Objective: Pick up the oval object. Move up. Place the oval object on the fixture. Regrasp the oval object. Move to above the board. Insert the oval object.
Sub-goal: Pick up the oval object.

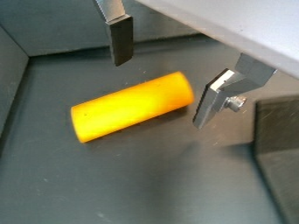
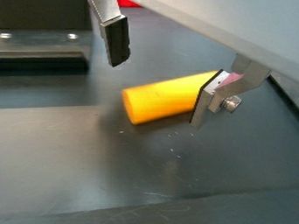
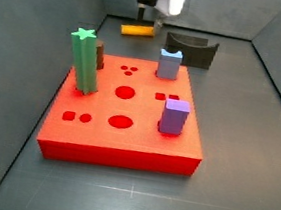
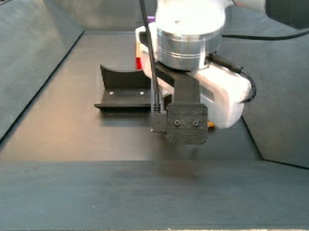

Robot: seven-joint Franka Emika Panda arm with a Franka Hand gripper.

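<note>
The yellow-orange peg needs to be grabbed next with my gripper by one end [image 3: 148, 31]. Then my gripper can set the oval object on the fixture [image 3: 194, 48] for regrasping.
The oval object [image 1: 128, 107] is a smooth yellow-orange peg lying on its side on the dark floor; it also shows in a wrist view [image 2: 170, 96] and in a side view [image 3: 138, 31]. My gripper [image 1: 166, 74] hangs just over one end of it, open and empty, its jaws wide apart and not touching the peg. It also shows in a wrist view [image 2: 163, 74] and in both side views [image 3: 152, 13] [image 4: 182, 140]. The fixture [image 3: 194, 48], a dark cradle block, stands to the right of the peg. The red board [image 3: 122, 114] lies nearer the camera.
On the board stand a green star-topped post [image 3: 83, 59], a purple square peg [image 3: 174, 116] and a pale blue peg [image 3: 170, 63]. The fixture also shows in a wrist view [image 2: 41, 48] and a side view [image 4: 121, 86]. Grey walls enclose the floor.
</note>
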